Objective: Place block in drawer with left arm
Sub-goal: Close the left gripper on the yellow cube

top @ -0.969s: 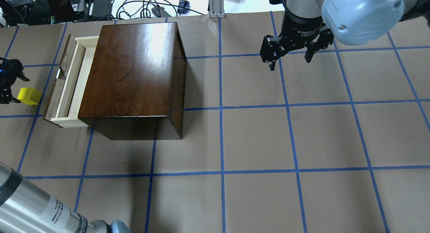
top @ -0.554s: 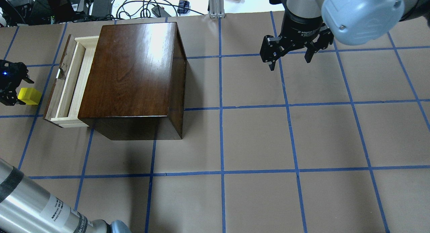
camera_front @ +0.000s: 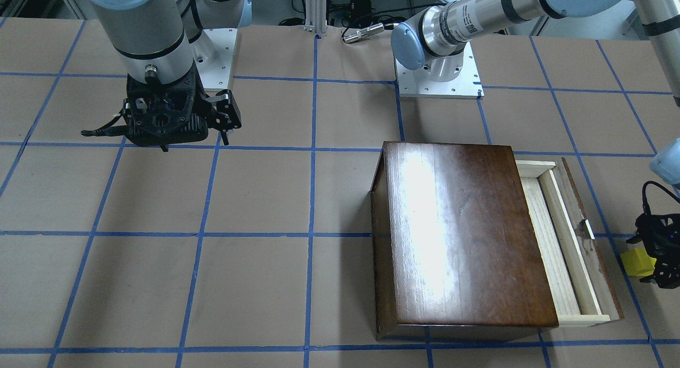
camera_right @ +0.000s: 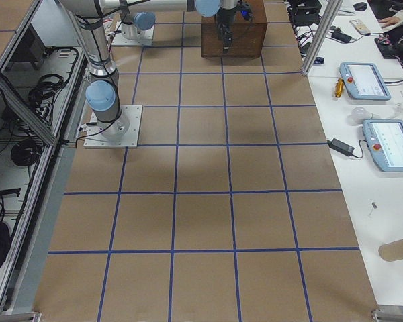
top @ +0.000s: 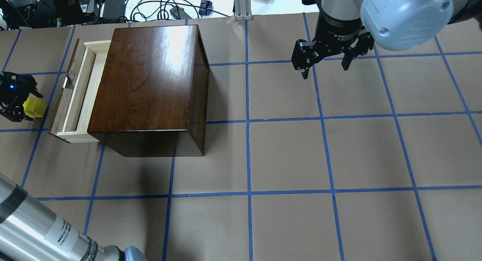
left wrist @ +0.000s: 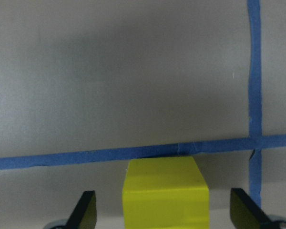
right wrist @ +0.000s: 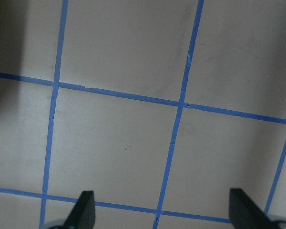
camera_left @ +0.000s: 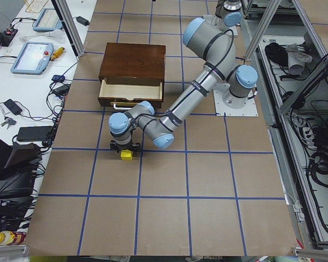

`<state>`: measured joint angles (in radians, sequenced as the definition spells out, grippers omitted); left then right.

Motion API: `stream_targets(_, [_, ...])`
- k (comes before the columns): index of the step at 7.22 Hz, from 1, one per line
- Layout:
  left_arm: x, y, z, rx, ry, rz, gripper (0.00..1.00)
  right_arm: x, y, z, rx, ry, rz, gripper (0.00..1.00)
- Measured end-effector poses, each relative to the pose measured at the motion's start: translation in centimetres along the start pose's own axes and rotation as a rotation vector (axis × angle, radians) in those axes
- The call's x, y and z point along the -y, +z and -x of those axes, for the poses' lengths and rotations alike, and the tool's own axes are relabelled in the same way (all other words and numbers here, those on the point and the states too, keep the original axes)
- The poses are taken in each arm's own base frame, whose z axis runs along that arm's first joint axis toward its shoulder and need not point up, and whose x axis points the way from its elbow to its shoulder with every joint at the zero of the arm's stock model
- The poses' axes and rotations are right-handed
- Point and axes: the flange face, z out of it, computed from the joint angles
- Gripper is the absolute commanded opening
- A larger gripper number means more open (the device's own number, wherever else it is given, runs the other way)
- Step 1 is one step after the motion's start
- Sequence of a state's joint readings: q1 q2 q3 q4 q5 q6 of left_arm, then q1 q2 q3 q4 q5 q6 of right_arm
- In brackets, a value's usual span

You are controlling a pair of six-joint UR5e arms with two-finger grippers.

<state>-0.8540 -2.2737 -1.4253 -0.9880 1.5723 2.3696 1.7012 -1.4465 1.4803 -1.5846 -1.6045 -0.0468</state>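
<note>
The left gripper grabs the yellow block [camera_front: 637,262] by its opposite sides next, to place it in the drawer [camera_front: 551,240].
The yellow block [top: 34,108] sits on the table left of the open drawer [top: 77,91] of the dark wooden box [top: 148,80]. My left gripper [top: 17,101], with its blue light, is open and straddles the block. In the left wrist view the block [left wrist: 164,191] lies between the two fingertips [left wrist: 85,210], with gaps on both sides. The block [camera_front: 637,262] and left gripper [camera_front: 661,248] also show at the right edge of the front-facing view, beside the drawer [camera_front: 563,240]. My right gripper [top: 324,61] is open and empty, held above the far right of the table.
Blue tape lines grid the brown table. Cables and devices [top: 113,5] lie beyond the far edge. The left arm's forearm [top: 41,231] crosses the near left corner. The box [camera_left: 132,68] stands close to the table's edge by the tablets.
My left gripper has lowered over the block, which now lies between its fingers. The block, drawer and right arm have not moved.
</note>
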Motion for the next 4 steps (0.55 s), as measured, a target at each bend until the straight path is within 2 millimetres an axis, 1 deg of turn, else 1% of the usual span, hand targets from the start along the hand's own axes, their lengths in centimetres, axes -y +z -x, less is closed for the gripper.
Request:
stream_targets(2, [-0.21, 0.59, -0.1, -0.005, -0.004, -0.005, 1.0, 0.0, 0.0, 0.0, 0.0, 0.001, 0.0, 1.0])
stream_targets(4, [-0.35, 0.69, -0.14, -0.006, -0.009, -0.006, 1.0, 0.0, 0.0, 0.0, 0.0, 0.0, 0.0, 1.0])
